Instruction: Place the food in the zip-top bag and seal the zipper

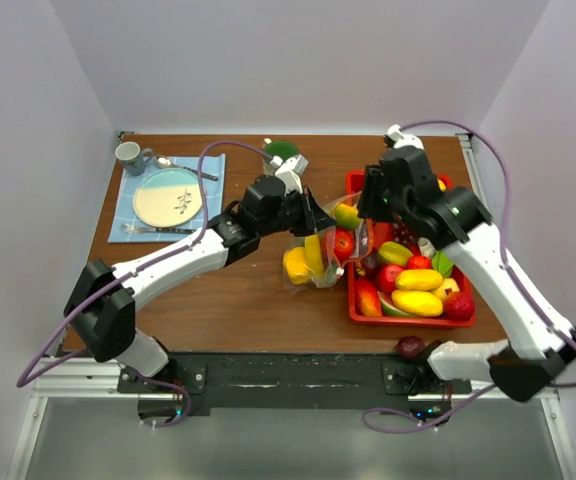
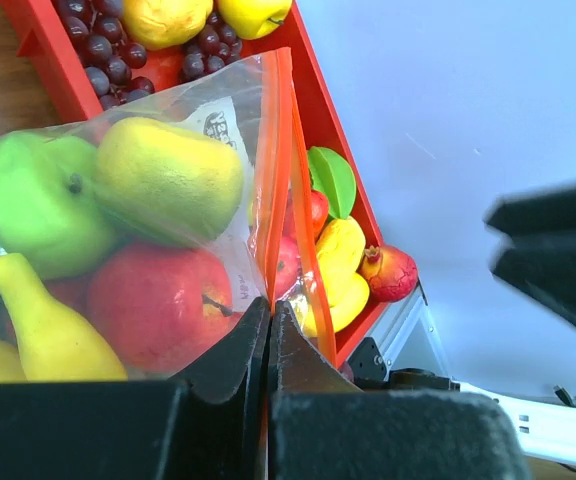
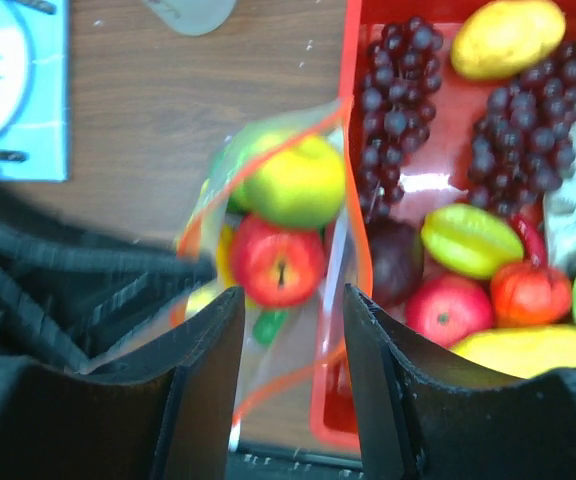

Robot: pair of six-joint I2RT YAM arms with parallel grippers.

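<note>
My right gripper pinches the zip-top bag's orange-red zipper at its near end next, where both sides of the bag meet. It then runs along the zipper to seal the bag.
The zip-top bag (image 1: 313, 258) stands on the table against the left side of the red tray (image 1: 354, 300) and holds several pieces of the food. My left gripper (image 2: 268, 305) is shut on the bag's orange-red zipper (image 2: 290, 170) and holds the mouth up; in the top view the left gripper (image 1: 313, 215) is just above the bag. A red apple (image 2: 153, 300), a green apple (image 2: 23, 205) and a yellow pear (image 2: 43, 335) show through the plastic. My right gripper (image 3: 293, 292) is open and empty above the bag's open mouth (image 3: 353, 225); in the top view the right gripper (image 1: 366, 222) is beside the bag.
The tray holds more food: purple grapes (image 3: 398, 110), yellow and red fruit (image 1: 418, 290). A purple fruit (image 1: 409, 346) lies at the table's near edge. A blue placemat with a plate (image 1: 168, 197) and a cup (image 1: 128, 152) sit at the back left, and a green mug stands at the back middle.
</note>
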